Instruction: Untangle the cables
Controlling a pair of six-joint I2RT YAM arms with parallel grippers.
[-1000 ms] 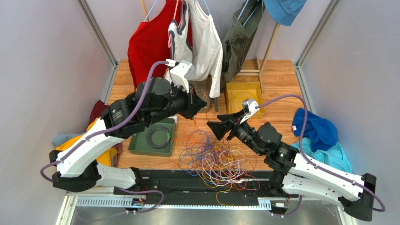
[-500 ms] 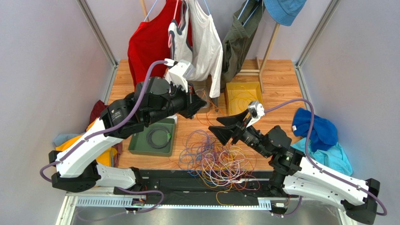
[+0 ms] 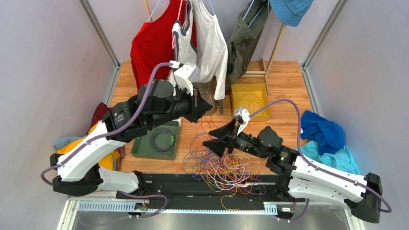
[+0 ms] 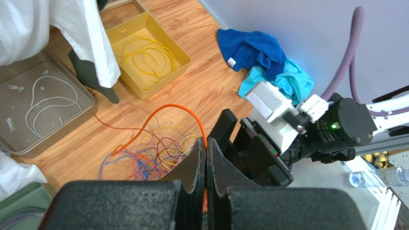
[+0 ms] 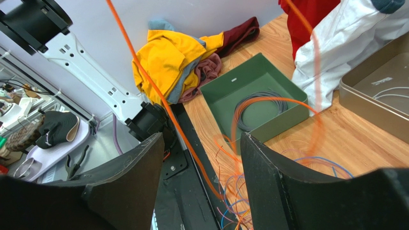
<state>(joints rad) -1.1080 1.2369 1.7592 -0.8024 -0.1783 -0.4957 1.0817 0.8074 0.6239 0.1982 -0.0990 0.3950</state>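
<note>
My right gripper closes on the orange cable next, since the cable runs between its open fingers and closing now would catch it.
The cables (image 3: 218, 165) lie in a loose, many-coloured snarl on the wooden table near its front edge, also seen in the left wrist view (image 4: 144, 158). My left gripper (image 3: 207, 109) (image 4: 206, 148) hangs above the table, shut on an orange cable (image 4: 168, 109) that arcs down into the snarl. My right gripper (image 3: 217, 137) (image 5: 201, 143) is open just above the snarl's far side. The taut orange cable (image 5: 158, 96) runs through the gap between its fingers, and I cannot tell whether it touches them.
A green tray (image 3: 139, 152) left of the snarl holds a coiled grey cable. A yellow tray (image 3: 250, 86) behind holds yellow cable, and a tan tray (image 4: 48, 139) holds white cable. Hanging clothes (image 3: 201, 43) stand at the back; a blue cloth (image 3: 326, 136) lies right.
My right gripper has swung left and down toward the snarl, its jaws staying wide. The left arm has barely moved, but its orange cable has shifted.
</note>
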